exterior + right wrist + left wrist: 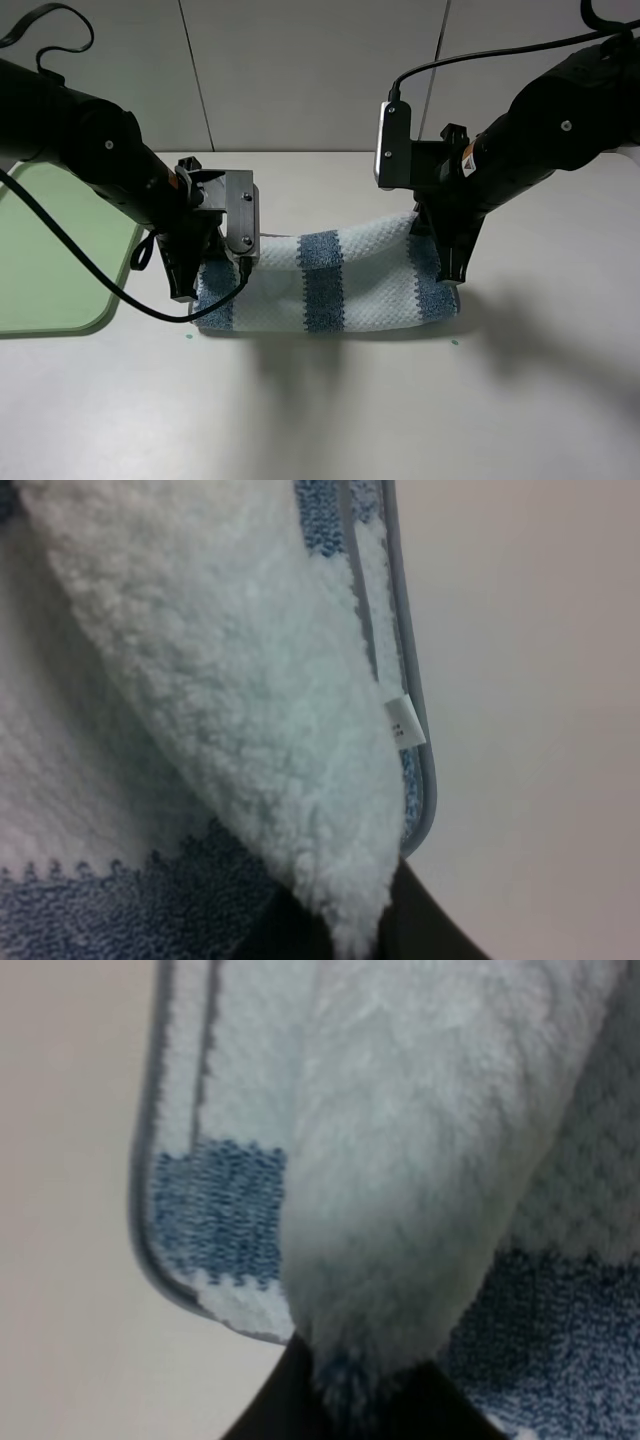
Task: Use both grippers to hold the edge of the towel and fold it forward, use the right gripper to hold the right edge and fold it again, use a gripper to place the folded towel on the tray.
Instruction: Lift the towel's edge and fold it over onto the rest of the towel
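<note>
The lifted layer (260, 720) lies folded low over the lower layer (405, 780) and the towel would stay folded, so it is time for my right gripper to release the lifted layer.
The striped towel (330, 280) lies on the table between my two arms, its near part doubled over toward the back. My left gripper (188, 285) is shut on the towel's left end; the left wrist view shows the lifted fluffy layer (400, 1180) pinched at the black fingers (280, 1410), with the grey hem (145, 1220) of the lower layer beside it. My right gripper (450, 272) is shut on the towel's right end; the right wrist view shows the lifted layer (250, 730) held above the lower layer's hem (425, 780). The pale-green tray (50, 260) lies at the left.
A small white label (404, 722) is sewn at the towel's hem. The beige table (330, 410) stretches in front of the towel. A grey panelled wall (300, 70) stands behind.
</note>
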